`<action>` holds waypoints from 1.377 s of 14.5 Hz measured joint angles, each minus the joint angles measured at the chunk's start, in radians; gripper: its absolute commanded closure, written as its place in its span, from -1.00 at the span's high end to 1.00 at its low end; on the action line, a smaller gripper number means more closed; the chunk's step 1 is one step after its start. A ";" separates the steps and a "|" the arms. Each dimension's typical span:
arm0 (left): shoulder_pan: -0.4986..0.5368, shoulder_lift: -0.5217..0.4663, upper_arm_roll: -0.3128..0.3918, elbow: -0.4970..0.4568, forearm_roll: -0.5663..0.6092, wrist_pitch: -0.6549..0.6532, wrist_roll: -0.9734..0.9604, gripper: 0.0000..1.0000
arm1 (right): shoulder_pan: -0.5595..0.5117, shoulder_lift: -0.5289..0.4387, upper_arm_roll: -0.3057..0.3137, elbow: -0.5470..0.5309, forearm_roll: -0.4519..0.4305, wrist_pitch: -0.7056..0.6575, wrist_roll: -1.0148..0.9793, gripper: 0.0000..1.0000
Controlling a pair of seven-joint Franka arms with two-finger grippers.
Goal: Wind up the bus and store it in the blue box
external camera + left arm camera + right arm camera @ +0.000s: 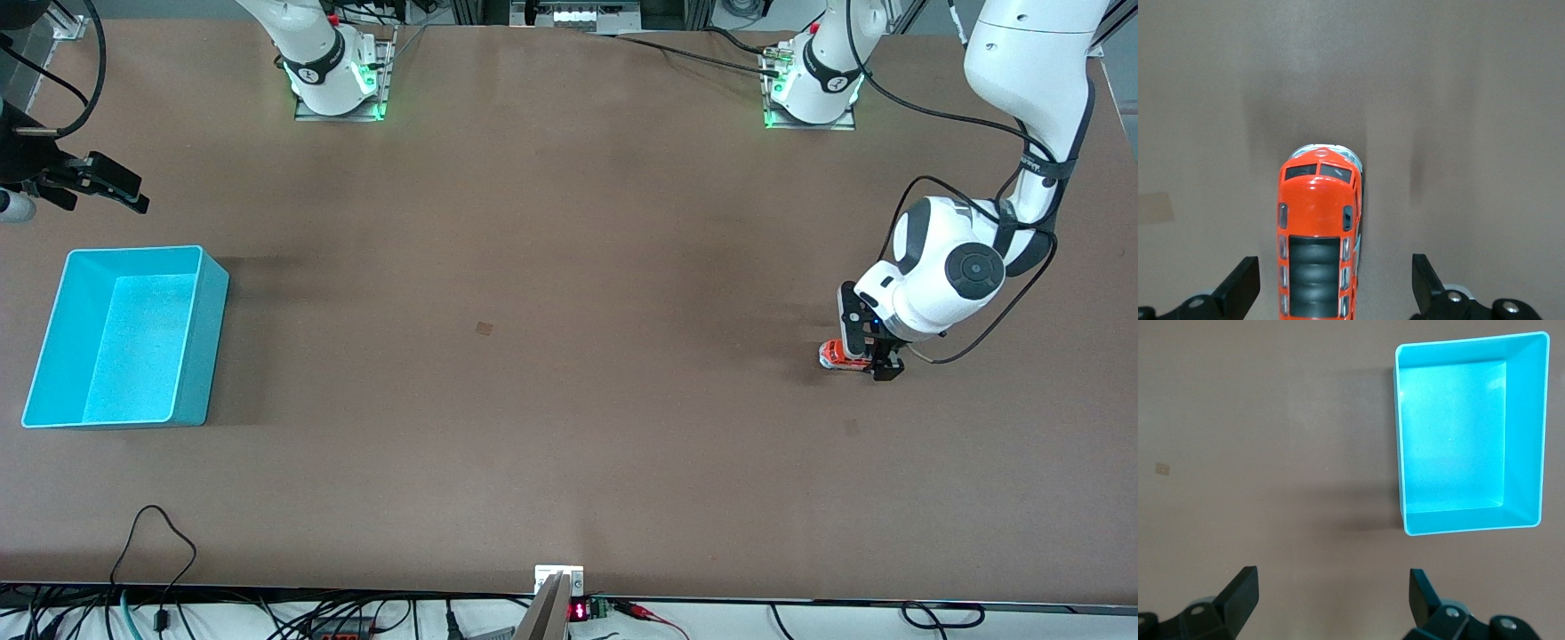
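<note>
My fingers are low over the table on both sides of the orange bus [834,354] [1317,260]. My left gripper should close on the bus now.
The orange bus [834,354] stands on the table at the left arm's end. In the left wrist view its black roof panel and windows [1317,233] show between my fingers. My left gripper [869,352] is low over the bus, open, with a finger on each side and a gap to both [1335,288]. The blue box [200,356] stands empty at the right arm's end and also shows in the right wrist view [1525,427]. My right gripper [105,185] [1333,597] is open and empty, up in the air beside the box.
A small tan patch [484,328] marks the middle of the table. The two arm bases [336,71] [813,84] stand along the table edge farthest from the front camera. Cables [160,551] lie by the edge nearest it.
</note>
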 measured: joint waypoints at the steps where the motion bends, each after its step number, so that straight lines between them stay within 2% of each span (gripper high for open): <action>1: 0.004 0.005 0.000 -0.006 0.000 0.017 0.000 0.38 | 0.000 0.000 0.000 0.000 0.000 0.000 0.000 1.00; 2: 0.009 0.011 0.000 -0.010 0.000 0.029 0.001 -0.11 | 0.000 0.000 0.000 -0.001 0.000 0.000 0.000 1.00; 3: 0.012 0.015 0.000 -0.011 0.000 0.045 0.001 -0.35 | 0.000 0.000 0.000 -0.003 0.000 0.000 0.000 1.00; 5: 0.014 0.014 -0.001 -0.007 0.000 0.057 0.001 -0.55 | 0.000 0.001 0.000 -0.005 0.000 0.000 -0.002 1.00; 10: 0.015 0.007 -0.002 -0.007 0.000 0.053 -0.066 -0.66 | 0.000 0.000 -0.001 -0.007 0.001 0.000 -0.002 1.00; 14: 0.016 0.007 -0.002 -0.007 0.000 0.052 -0.141 -0.65 | 0.000 -0.006 -0.005 -0.007 0.001 0.000 -0.002 1.00; 20: 0.027 0.007 -0.001 -0.007 0.000 0.051 -0.106 -0.62 | 0.000 -0.022 -0.002 -0.007 0.001 -0.004 0.000 1.00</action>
